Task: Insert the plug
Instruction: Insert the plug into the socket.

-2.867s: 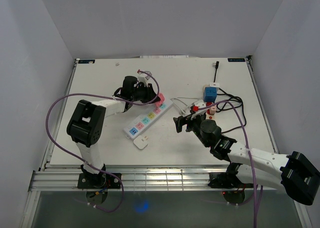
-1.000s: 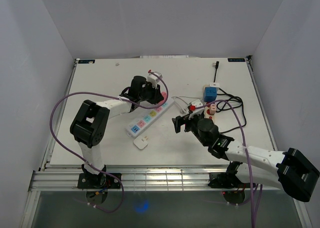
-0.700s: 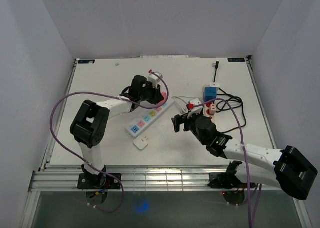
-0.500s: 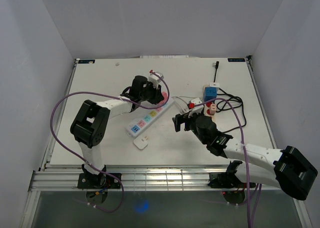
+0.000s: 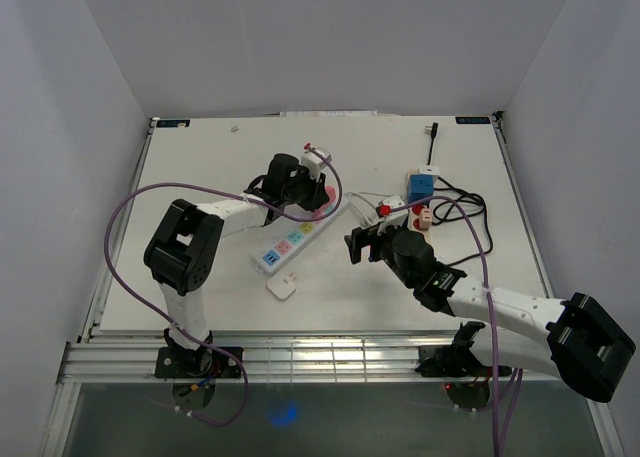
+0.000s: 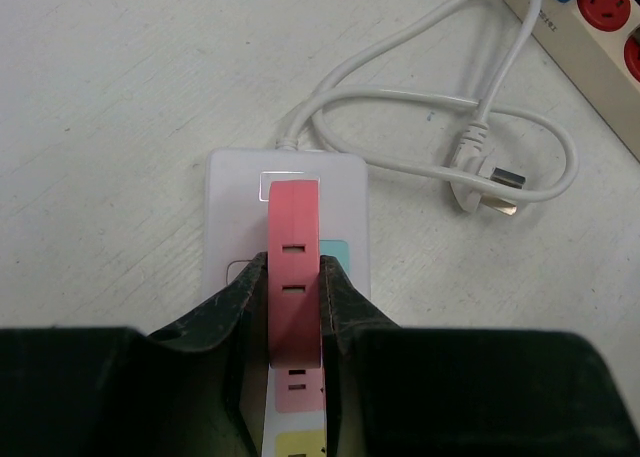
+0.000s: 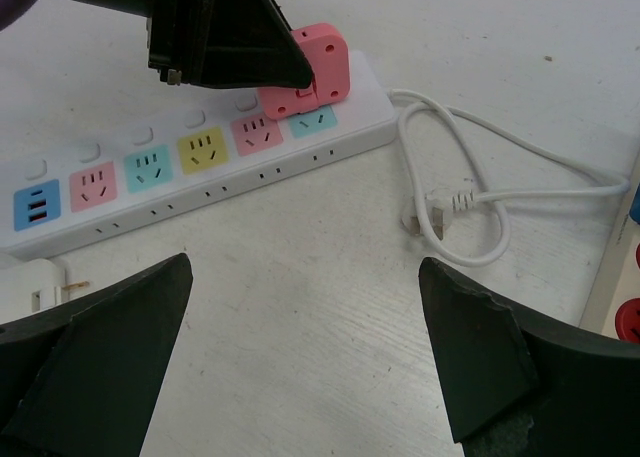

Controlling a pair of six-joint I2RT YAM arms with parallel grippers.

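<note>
The pink plug is upright and its lower edge meets the power strip's flat top, so it would stay there. It is now time for my left gripper to open.
My left gripper (image 5: 312, 189) is shut on a pink plug cube (image 6: 294, 267) and holds it over the far end of the white power strip (image 6: 345, 207), by the teal and pink sockets. In the right wrist view the pink plug (image 7: 318, 62) sits at the strip's (image 7: 200, 177) end between the black fingers (image 7: 220, 37); I cannot tell whether it is seated. The strip lies diagonally on the table in the top view (image 5: 290, 239). My right gripper (image 7: 305, 287) is open and empty above bare table, near the strip's middle (image 5: 358, 245).
A loose white plug (image 5: 282, 288) lies by the strip's near end. The strip's white cord and plug (image 7: 440, 212) loop to the right. A second strip with red sockets (image 5: 405, 209), a blue adapter (image 5: 420, 187) and black cables (image 5: 470, 202) lie at right.
My left gripper has moved right along the strip toward its far end, carrying the pink plug. The right arm has shifted slightly forward.
</note>
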